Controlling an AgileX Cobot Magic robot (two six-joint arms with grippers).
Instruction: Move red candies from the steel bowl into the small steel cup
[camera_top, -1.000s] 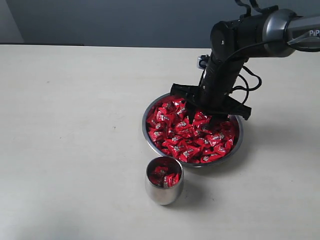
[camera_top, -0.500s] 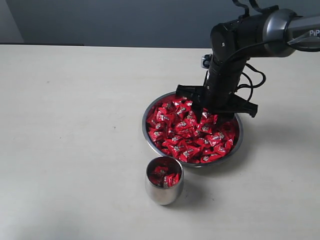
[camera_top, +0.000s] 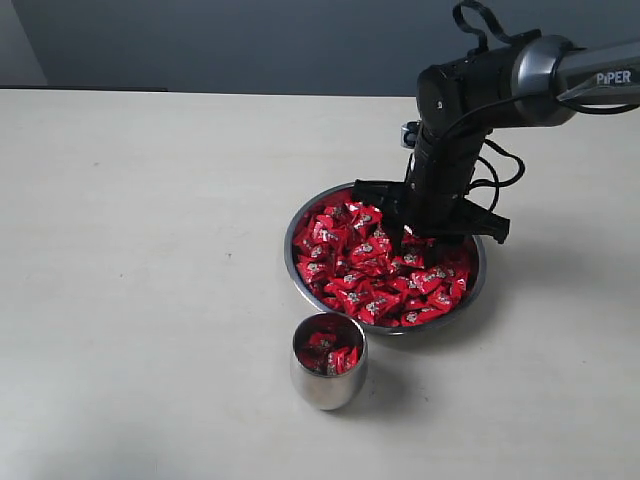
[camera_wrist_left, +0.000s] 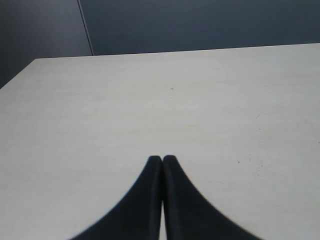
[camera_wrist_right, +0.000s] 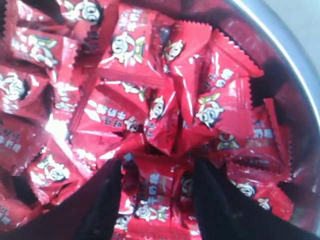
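Note:
My right gripper grabs a red candy from the steel bowl by its wrapped body (camera_wrist_right: 155, 195) next, to fill the small steel cup.
The steel bowl (camera_top: 300, 215) sits right of the table's middle, heaped with red candies (camera_top: 370, 265). My right gripper (camera_top: 412, 232) reaches down into the bowl's far side, open, its fingertips pushed in among the wrappers. In the right wrist view the two dark fingers (camera_wrist_right: 107, 200) straddle a red candy (camera_wrist_right: 156, 200) lying in the pile, and the bowl's rim (camera_wrist_right: 280, 47) curves past one side. The small steel cup (camera_top: 327, 385) stands in front of the bowl, upright, with several red candies (camera_top: 326, 350) inside. My left gripper (camera_wrist_left: 162, 159) is shut over bare tabletop, holding nothing.
The pale table (camera_top: 140, 250) stretches wide to the left of the bowl and cup. A dark wall (camera_top: 250, 40) runs behind the table's far edge. The right arm's black cables (camera_top: 500, 165) loop beside its wrist above the bowl.
The right gripper has shifted a little toward the bowl's right side and sunk lower into the candies, still open. Bowl, cup and their contents have not moved.

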